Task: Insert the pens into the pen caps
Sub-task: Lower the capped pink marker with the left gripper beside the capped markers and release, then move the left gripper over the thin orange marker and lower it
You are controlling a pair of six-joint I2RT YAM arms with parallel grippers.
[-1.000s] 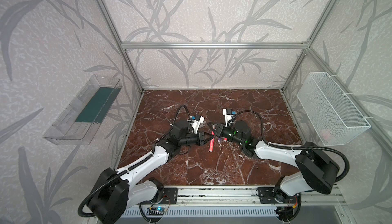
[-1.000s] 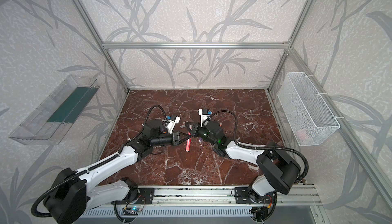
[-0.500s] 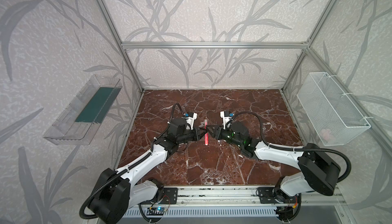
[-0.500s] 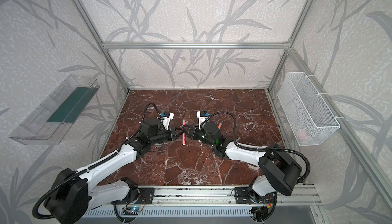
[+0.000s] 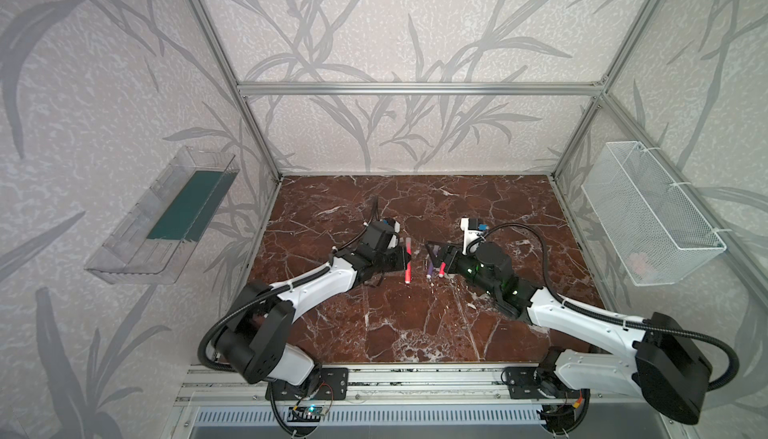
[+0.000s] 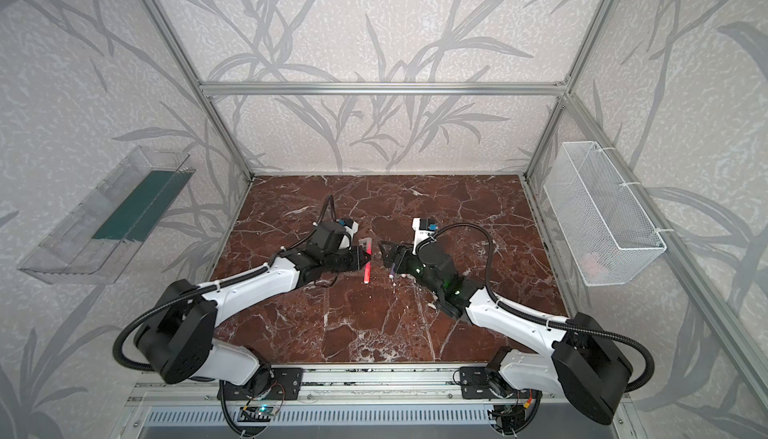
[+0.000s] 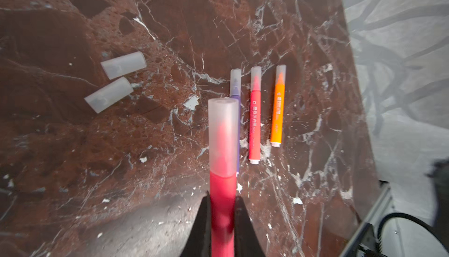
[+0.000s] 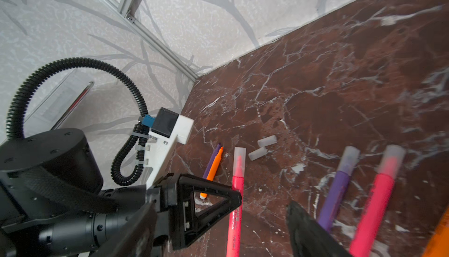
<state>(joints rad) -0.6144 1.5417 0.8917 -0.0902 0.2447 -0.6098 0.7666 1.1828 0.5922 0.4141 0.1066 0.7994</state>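
My left gripper holds the pink-red pen, and its cap [image 5: 408, 242] [image 7: 223, 137] hangs above the tabletop and partly hides the capped purple pen. My left gripper needs to keep holding the pen and lower it about 9 cm, moving about 2 cm outward, before it should let go.
My left gripper [image 7: 222, 198] is shut on a pink-red pen [image 7: 222, 185] that wears a translucent pen cap [image 7: 223, 131]. In both top views this pen [image 5: 409, 267] [image 6: 366, 271] points straight front to back at mid-table, left gripper [image 5: 404, 257] beside it. My right gripper [image 5: 432, 252] [image 8: 221, 206] stands open, its jaws apart on either side of the held pen, not touching it. Capped purple [image 7: 235, 83], pink-red [image 7: 254, 117] and orange [image 7: 277, 107] pens lie side by side. Two loose pen caps [image 7: 123, 65] [image 7: 108, 94] lie nearby. Uncapped purple [image 8: 211, 162] and orange [image 8: 215, 169] pens lie together.
A clear plastic tray [image 5: 162, 225] hangs on the left wall and a white wire basket [image 5: 648, 216] on the right wall. The marble table [image 5: 415, 333] is bounded by an aluminium frame, with a rail along the front edge [image 5: 395, 378].
My right gripper has opened and let go of the capped pink-red pen, drawing back slightly right. My left gripper, still holding the pen, has shifted a little left and toward the back.
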